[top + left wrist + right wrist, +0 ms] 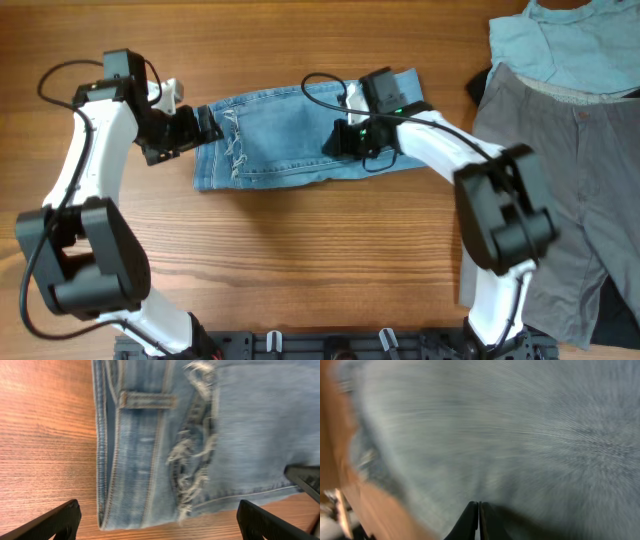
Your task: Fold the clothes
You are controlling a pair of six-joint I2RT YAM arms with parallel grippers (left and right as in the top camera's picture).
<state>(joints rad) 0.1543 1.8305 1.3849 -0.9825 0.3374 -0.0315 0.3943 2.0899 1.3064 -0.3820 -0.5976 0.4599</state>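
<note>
The robot will next grab the light blue jeans (280, 140) by the waistband end (213, 178) with its left gripper, gathering the frayed hems, to fold that end of the jeans over.
The light blue jeans (280, 140) lie folded into a short band on the wooden table, with the frayed hems (235, 150) on top near the left end. My left gripper (200, 128) is open at that left end. In the left wrist view its fingers (157, 515) stand wide apart on either side of the waistband edge and frayed hems (192, 460), not touching them. My right gripper (335, 140) is over the right half of the jeans. In the right wrist view its fingers (479, 506) are shut tip to tip against the blurred denim (520, 435), with no cloth visibly between them.
Grey trousers (570, 180) lie spread at the right side of the table. A pale teal shirt (560, 40) lies at the back right, above them. A dark item (480, 85) peeks out beside them. Bare wood (300, 260) lies in front of the jeans.
</note>
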